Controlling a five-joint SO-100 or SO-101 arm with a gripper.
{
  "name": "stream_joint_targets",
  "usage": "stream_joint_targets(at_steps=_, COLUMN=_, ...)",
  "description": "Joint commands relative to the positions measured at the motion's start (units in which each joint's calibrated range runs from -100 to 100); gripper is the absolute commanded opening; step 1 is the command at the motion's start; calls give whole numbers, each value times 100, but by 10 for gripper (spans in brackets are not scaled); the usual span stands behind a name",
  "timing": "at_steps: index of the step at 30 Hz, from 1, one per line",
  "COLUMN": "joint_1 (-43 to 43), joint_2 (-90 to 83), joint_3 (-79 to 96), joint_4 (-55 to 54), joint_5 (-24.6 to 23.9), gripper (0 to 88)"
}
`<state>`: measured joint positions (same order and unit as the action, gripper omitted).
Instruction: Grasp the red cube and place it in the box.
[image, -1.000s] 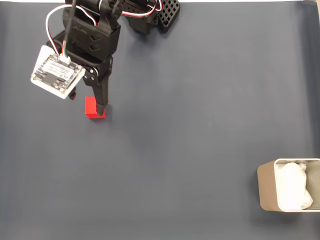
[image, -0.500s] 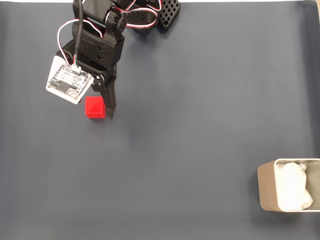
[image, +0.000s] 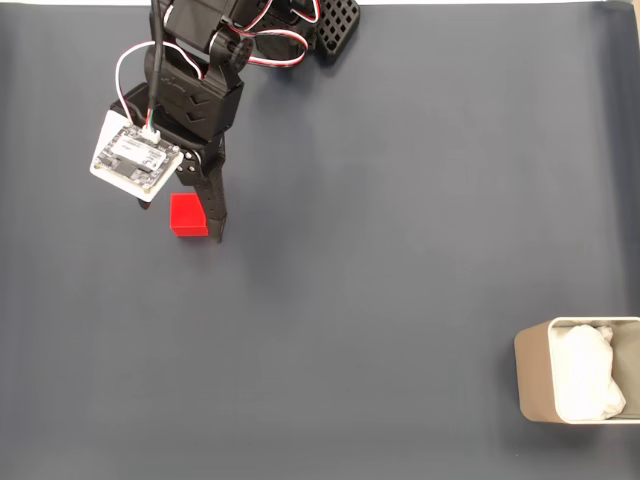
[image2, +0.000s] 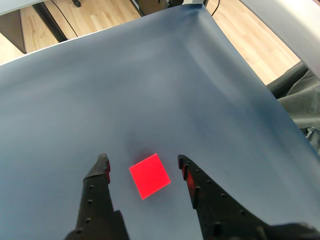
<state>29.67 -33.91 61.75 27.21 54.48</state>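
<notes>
The red cube needs to go in the beige box, so the robot's gripper should grab it by its opposite sides next.
The red cube lies on the dark mat at the upper left of the fixed view. My gripper hangs over it, open, with one black finger just right of the cube and the other mostly hidden under the white board on the wrist. In the wrist view the cube sits between the two spread fingers of the gripper, touching neither. The beige box, lined with crumpled white paper, stands at the lower right edge, far from the arm.
A black perforated part of the arm's base sits at the top edge. The blue-grey mat spreads between cube and box. In the wrist view, wooden floor and dark cloth lie beyond the mat's edge.
The gripper shifted right, so its finger no longer overlaps the cube but stands beside it, with the cube now between the fingers. The cube has stayed in place.
</notes>
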Motion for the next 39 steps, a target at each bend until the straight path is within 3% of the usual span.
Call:
stream_joint_targets(at_steps=1, joint_1=72, joint_2=20, joint_3=75, joint_4=-221, joint_5=54, gripper=335)
stream_joint_targets(at_steps=18, joint_1=51, joint_2=107, joint_3=1124, joint_4=-1065, joint_5=181, gripper=352)
stream_joint_targets(at_steps=39, joint_1=-148, joint_2=662, joint_3=1096, joint_4=-1663, joint_5=117, gripper=356)
